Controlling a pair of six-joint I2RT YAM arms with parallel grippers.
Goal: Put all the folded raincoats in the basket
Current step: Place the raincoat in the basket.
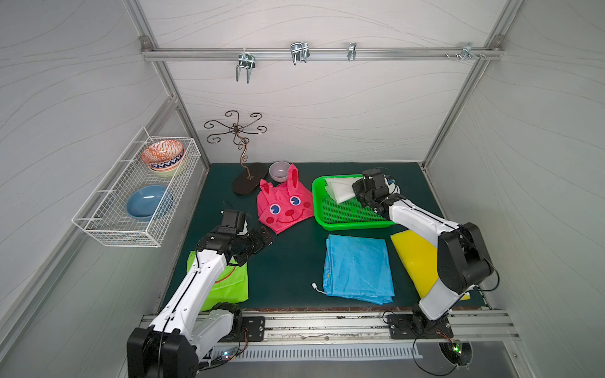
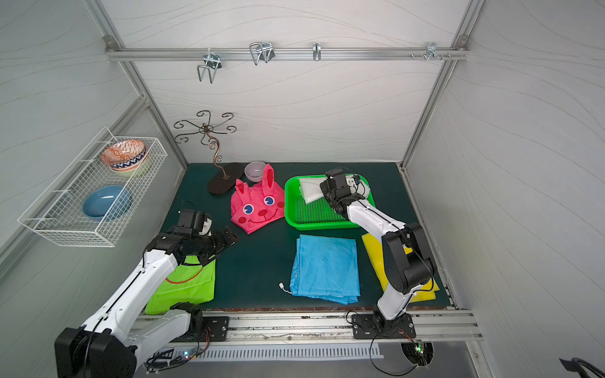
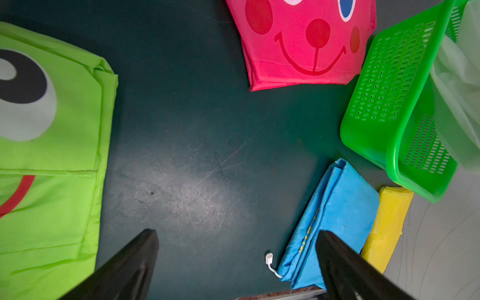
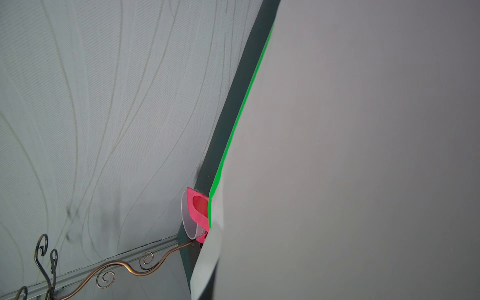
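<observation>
The folded raincoat point(image 1: 340, 190) hangs steeply above the basket's bottom, so it goes down onto that bottom next, before my right gripper releases it.
The bright green basket point(image 1: 353, 225) point(image 2: 314, 225) stands at the back right of the dark mat. A white, translucent folded raincoat point(image 1: 339, 188) point(image 2: 311, 191) hangs over the basket's far end, with my right gripper point(image 1: 356, 193) point(image 2: 324, 193) shut on it. In the right wrist view the raincoat point(image 4: 363, 155) fills most of the picture and hides the fingers; only a strip of the basket rim point(image 4: 241, 109) shows. My left gripper point(image 1: 258, 247) point(image 3: 237, 232) hovers open over bare mat at the left, holding nothing. From there the basket point(image 3: 384, 85) and the raincoat point(image 3: 457, 85) are also visible.
Other folded raincoats lie on the mat: pink bunny point(image 1: 284, 203), blue point(image 1: 358, 268), yellow point(image 1: 417, 258) under the right arm, lime green point(image 1: 229, 281) under the left arm. A lilac bowl point(image 1: 279, 171) and a metal stand point(image 1: 244, 153) stand at the back. A white wire rack point(image 1: 137, 196) hangs on the left wall.
</observation>
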